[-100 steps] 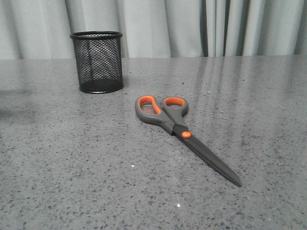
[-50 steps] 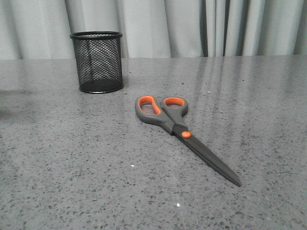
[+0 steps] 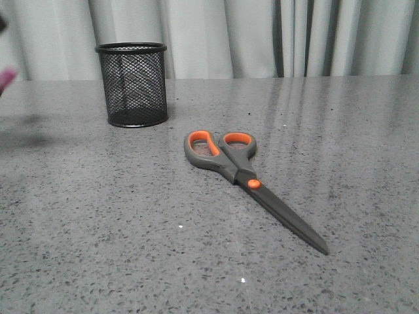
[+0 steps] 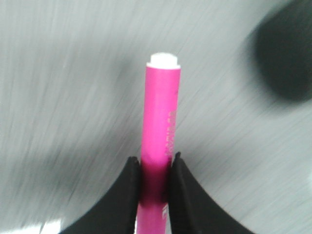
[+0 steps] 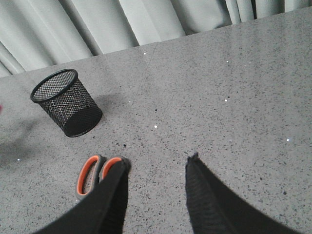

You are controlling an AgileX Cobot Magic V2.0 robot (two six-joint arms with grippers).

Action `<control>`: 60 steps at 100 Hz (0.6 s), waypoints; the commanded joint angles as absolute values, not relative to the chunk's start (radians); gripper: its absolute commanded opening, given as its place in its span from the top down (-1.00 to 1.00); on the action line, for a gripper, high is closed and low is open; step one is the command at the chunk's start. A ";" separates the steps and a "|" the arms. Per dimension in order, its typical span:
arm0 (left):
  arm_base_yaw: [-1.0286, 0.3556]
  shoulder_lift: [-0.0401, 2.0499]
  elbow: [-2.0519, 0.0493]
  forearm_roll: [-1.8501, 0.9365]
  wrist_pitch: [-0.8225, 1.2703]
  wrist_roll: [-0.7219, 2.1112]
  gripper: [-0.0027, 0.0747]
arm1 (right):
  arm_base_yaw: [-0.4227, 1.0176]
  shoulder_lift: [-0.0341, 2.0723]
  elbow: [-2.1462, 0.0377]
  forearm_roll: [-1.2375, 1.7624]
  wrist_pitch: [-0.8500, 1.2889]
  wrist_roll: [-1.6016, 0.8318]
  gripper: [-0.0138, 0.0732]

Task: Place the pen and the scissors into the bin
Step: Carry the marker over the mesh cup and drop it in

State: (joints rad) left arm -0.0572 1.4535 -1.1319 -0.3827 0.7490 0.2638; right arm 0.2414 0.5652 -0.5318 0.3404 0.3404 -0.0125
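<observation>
My left gripper now keeps hold of the magenta pen [image 3: 5, 80]: it hangs beside the black mesh bin [image 3: 132, 84], short of the bin's rim, and would miss if released. I should raise the pen about 4 cm and move it about 16 cm across, over the bin, first, then let go.
My left gripper [image 4: 156, 163] is shut on the magenta pen [image 4: 162, 117], whose white tip points away from the fingers. The view is motion-blurred, with the black mesh bin [image 4: 287, 58] a dark blur off to one side. In the front view only a pink sliver of the pen [image 3: 5, 80] shows at the left edge. The bin [image 3: 132, 84] stands upright at the back left. The scissors [image 3: 242, 176] lie flat at mid-table, handles toward the bin. My right gripper [image 5: 158, 163] is open and empty above the table, with the scissors' handles [image 5: 92, 173] beside its left finger.
The table [image 3: 98, 222] is grey speckled stone. Pale curtains [image 3: 262, 36] hang behind its far edge. The bin also shows in the right wrist view [image 5: 66, 102], beyond the scissors.
A pink blur of the pen has come into the front view at the left edge, and a shadow has moved on the table there. Scissors and bin have not moved.
</observation>
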 commanded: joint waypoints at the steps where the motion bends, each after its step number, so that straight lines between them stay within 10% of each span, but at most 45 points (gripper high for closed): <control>1: -0.059 1.357 -1.163 -0.679 0.562 0.462 0.98 | 0.244 0.573 -0.569 0.347 0.263 -0.022 0.09; 32: -0.167 1.385 -1.163 -1.732 0.452 1.533 0.98 | 0.244 0.573 -0.569 0.347 0.246 -0.022 0.09; 60: -0.215 1.546 -1.198 -1.850 0.569 1.709 0.98 | 0.244 0.573 -0.569 0.347 0.240 -0.022 0.09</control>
State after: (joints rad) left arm -0.2053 1.5330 -1.1490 -1.7755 0.4753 1.6749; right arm 0.2414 0.5652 -0.5318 0.3404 0.3234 -0.0142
